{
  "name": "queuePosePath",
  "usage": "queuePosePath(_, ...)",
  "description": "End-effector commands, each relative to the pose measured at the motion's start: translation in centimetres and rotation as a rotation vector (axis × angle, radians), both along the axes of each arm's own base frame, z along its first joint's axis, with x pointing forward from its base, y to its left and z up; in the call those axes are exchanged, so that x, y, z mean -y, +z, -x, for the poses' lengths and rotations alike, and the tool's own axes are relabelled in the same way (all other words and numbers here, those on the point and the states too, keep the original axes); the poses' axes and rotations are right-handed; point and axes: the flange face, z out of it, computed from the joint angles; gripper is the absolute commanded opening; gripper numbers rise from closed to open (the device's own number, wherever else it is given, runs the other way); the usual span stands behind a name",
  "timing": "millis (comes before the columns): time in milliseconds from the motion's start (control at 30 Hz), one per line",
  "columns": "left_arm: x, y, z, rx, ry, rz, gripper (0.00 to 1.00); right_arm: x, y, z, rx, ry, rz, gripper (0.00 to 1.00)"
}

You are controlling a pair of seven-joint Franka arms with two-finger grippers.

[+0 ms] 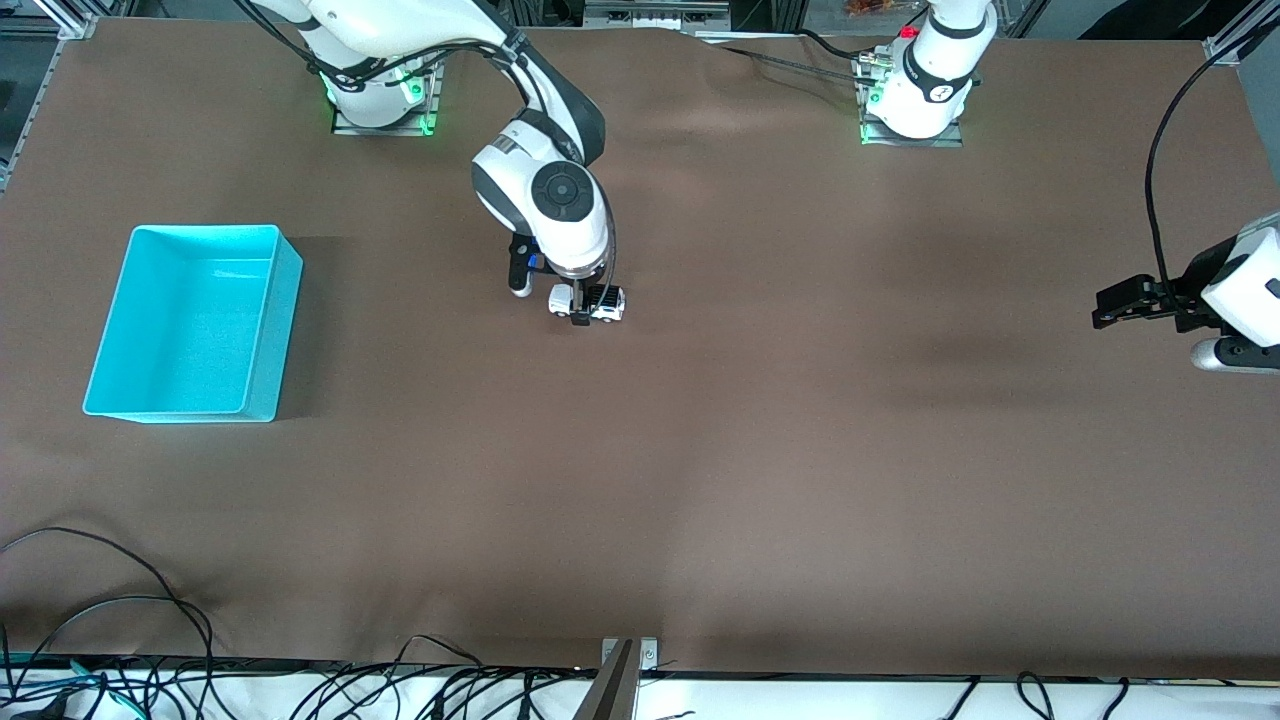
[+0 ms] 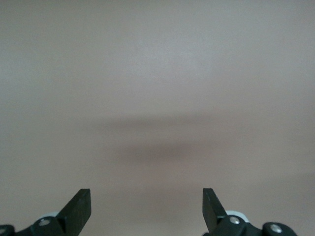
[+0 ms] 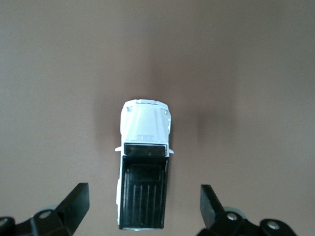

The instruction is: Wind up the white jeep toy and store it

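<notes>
My right gripper needs to grab the white jeep toy by its black ribbed roof [image 3: 143,189] next, so that it can store the toy in the cyan bin.
The white jeep toy [image 1: 612,304] stands on the brown table near its middle, a small white car with a black ribbed roof [image 3: 143,189]. My right gripper [image 1: 586,303] is still above it, open, with one finger lined up to go down on each side of the roof. The fingers [image 3: 78,201] touch nothing. My left gripper [image 1: 1106,308] waits open and empty above the table at the left arm's end. In the left wrist view the left gripper [image 2: 146,195] has only bare brown table under it.
An empty cyan bin [image 1: 205,229] stands at the right arm's end of the table. Black cables [image 1: 120,640] lie along the table edge nearest the front camera. A cable [image 1: 1155,170] hangs by the left arm.
</notes>
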Motion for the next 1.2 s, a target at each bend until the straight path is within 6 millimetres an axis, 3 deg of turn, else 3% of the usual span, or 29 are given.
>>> queuePosePath(0,0.2,0.2,0.4,-0.008,0.009,0.011,1.0,-1.0,-1.2,-0.6,0.022,-0.02,0.033,1.0)
queuePosePath(367,0.2,0.1,0.5,-0.01,0.009,0.011,1.0,-1.5,-2.2,0.0,0.01,-0.015,0.041,1.0)
queuePosePath(734,0.2,0.2,0.5,-0.011,0.009,0.01,1.0,-0.6,-3.6,-0.8,0.027,0.0,0.07,1.0)
queuePosePath(1168,0.4,1.0,0.5,0.006,0.01,0.013,1.0,-1.2,-5.1,-1.3,0.035,0.017,0.08,1.0)
